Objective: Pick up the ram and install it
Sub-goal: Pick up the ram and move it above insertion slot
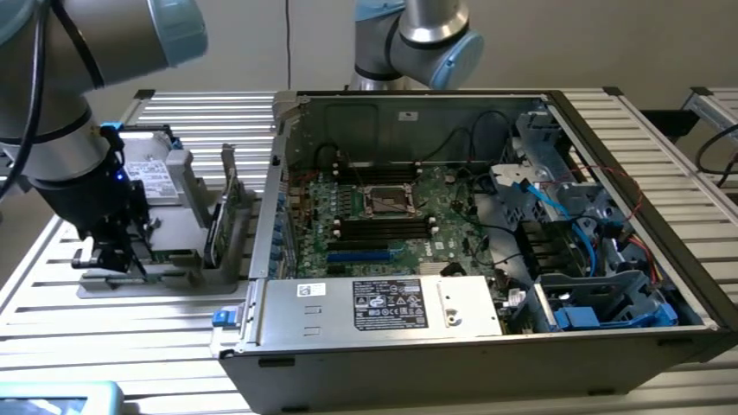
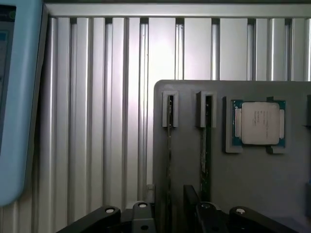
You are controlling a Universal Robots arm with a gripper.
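My gripper grabs the ram by its exposed upper edge [image 2: 168,206] next, since the holder's grey slot [image 2: 170,109] holds the ram on edge.
Two ram strips stand on edge in slots of a grey holder [image 2: 243,184]. One ram [image 2: 169,145] runs into the gap between my dark fingers [image 2: 141,216], and the other ram [image 2: 206,155] lies just beside that gap. My gripper [image 2: 172,218] is open, low over the holder and gripping nothing. In the exterior view the gripper [image 1: 110,255] hangs over the holder [image 1: 162,281] at the exterior view's left, beside the open computer case [image 1: 485,346]. The motherboard [image 1: 444,203] lies inside the case with black memory slots [image 1: 375,229] near its socket.
A CPU chip [image 2: 257,124] sits in a pocket of the holder. A silver hard drive [image 1: 150,173] and an upright green card [image 1: 217,229] stand in the same holder. A light blue device [image 2: 14,97] lies on the slatted table [image 2: 97,121]. My arm's base [image 1: 416,43] stands behind the case.
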